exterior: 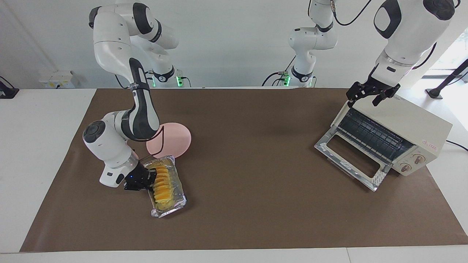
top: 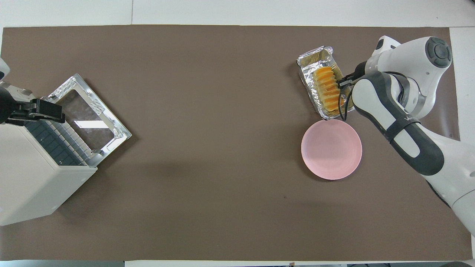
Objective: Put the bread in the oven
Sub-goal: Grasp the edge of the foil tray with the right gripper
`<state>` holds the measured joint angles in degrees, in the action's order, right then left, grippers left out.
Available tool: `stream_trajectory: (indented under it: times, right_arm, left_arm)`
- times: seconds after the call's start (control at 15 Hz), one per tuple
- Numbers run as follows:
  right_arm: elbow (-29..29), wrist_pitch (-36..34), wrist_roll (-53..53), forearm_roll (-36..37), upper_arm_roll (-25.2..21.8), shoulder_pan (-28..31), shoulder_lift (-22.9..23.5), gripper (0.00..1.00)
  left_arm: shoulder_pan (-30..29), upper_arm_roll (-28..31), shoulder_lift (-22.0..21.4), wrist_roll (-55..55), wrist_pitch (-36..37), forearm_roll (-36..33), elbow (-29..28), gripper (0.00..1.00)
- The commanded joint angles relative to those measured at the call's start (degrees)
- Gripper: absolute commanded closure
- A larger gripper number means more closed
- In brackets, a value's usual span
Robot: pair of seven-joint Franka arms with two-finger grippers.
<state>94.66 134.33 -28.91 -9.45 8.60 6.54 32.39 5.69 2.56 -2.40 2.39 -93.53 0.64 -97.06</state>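
Note:
The loaf sits toward one end of the long foil tray, so my right gripper will next grab the tray by its side [top: 344, 82] beside the loaf.
The bread [exterior: 162, 184] is a ridged yellow-orange loaf lying in a crinkled foil tray [exterior: 172, 206] at the right arm's end of the table. It also shows in the overhead view [top: 326, 87]. My right gripper [exterior: 151, 179] is low at the side of the tray, closed on the tray's wall. The cream-white oven [exterior: 413, 124] stands at the left arm's end with its glass door [exterior: 351, 157] dropped open and the wire rack showing. My left gripper [exterior: 366, 99] is open over the oven's top front edge [top: 35, 111].
A round pink plate [exterior: 173, 138] lies beside the foil tray, nearer to the robots [top: 331, 149]. A brown mat [exterior: 256, 164] covers the table between the tray and the oven.

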Motion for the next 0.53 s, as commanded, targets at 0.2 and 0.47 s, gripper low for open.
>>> stream_trajectory:
  times: [0.2, 0.47]
  right_arm:
    - [-3.5, -9.5, -0.7, -1.3, 0.6, 0.8, -0.4, 1.00]
    - [-7.7, -18.8, 9.5, -1.0, 0.9, -0.6, -1.7, 1.00]
  left_arm:
    - [0.3, 0.3, -1.5, 0.7, 0.3, -1.2, -1.2, 0.00]
    - [0.3, 0.2, -1.5, 0.7, 0.3, -1.2, -1.2, 0.00]
